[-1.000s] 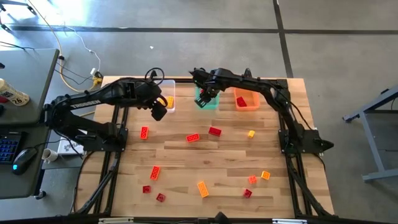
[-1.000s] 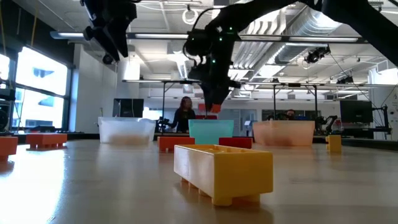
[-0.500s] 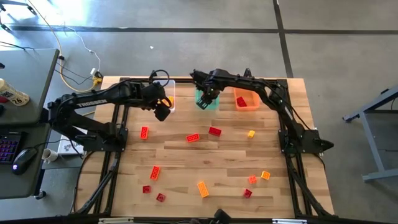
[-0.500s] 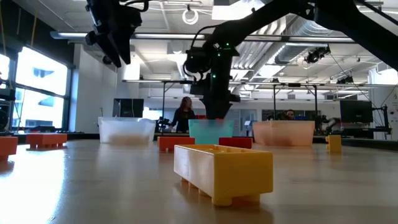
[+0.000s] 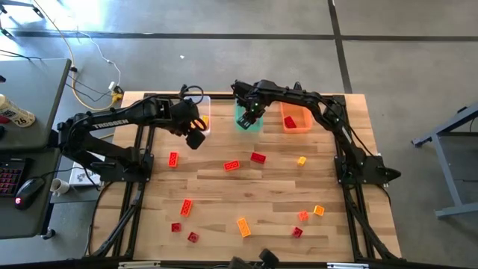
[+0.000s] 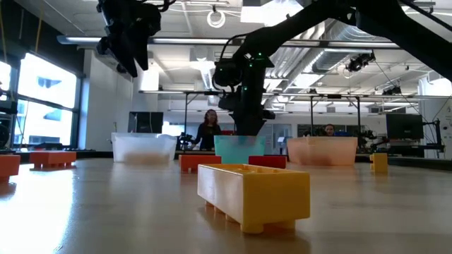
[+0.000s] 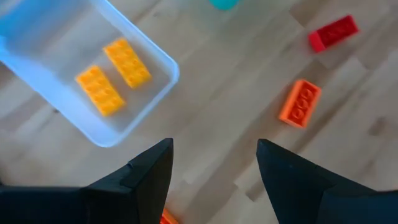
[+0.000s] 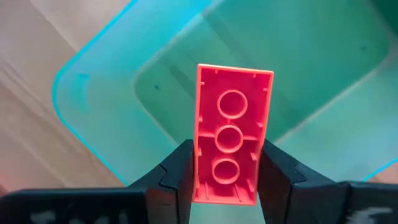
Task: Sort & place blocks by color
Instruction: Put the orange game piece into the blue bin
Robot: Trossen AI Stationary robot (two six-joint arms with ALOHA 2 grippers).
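Observation:
My right gripper should open now, because it is holding the red block [image 8: 231, 134] low inside the teal bin's rim [image 8: 84, 53] and the block would lie in the bin.
My right gripper [image 5: 252, 114] hangs over the teal bin [image 5: 240, 124] at the far middle of the table, shut on a red block [image 8: 231, 134]. In the low view it reaches down to the bin's rim [image 6: 240, 139]. My left gripper [image 5: 196, 138] stands open above the table just near of the clear bin [image 5: 203, 113], nothing between its fingers [image 7: 214, 162]. Two yellow blocks [image 7: 113, 76] lie in that clear bin. Red, orange and yellow blocks lie loose on the wood, such as a red one [image 5: 258, 158] and an orange one [image 5: 243, 226]. My right gripper pinches the red block by its two long sides [image 8: 200, 180], near one end, between its two fingers. The fingers point down from above and lie across the block. The block's hollow underside faces the wrist camera, and the block hangs clear above the teal bin's floor.
An orange bin [image 5: 296, 125] with a red block stands right of the teal one. A yellow block [image 6: 254, 194] lies close to the low camera. Loose blocks lie mostly across the middle and near part of the table [image 5: 224, 190].
My right gripper has gone down toward the teal bin with the red block still in its hold, tipping a little steeper. My left gripper has turned slightly above the table beside the clear bin and stays open.

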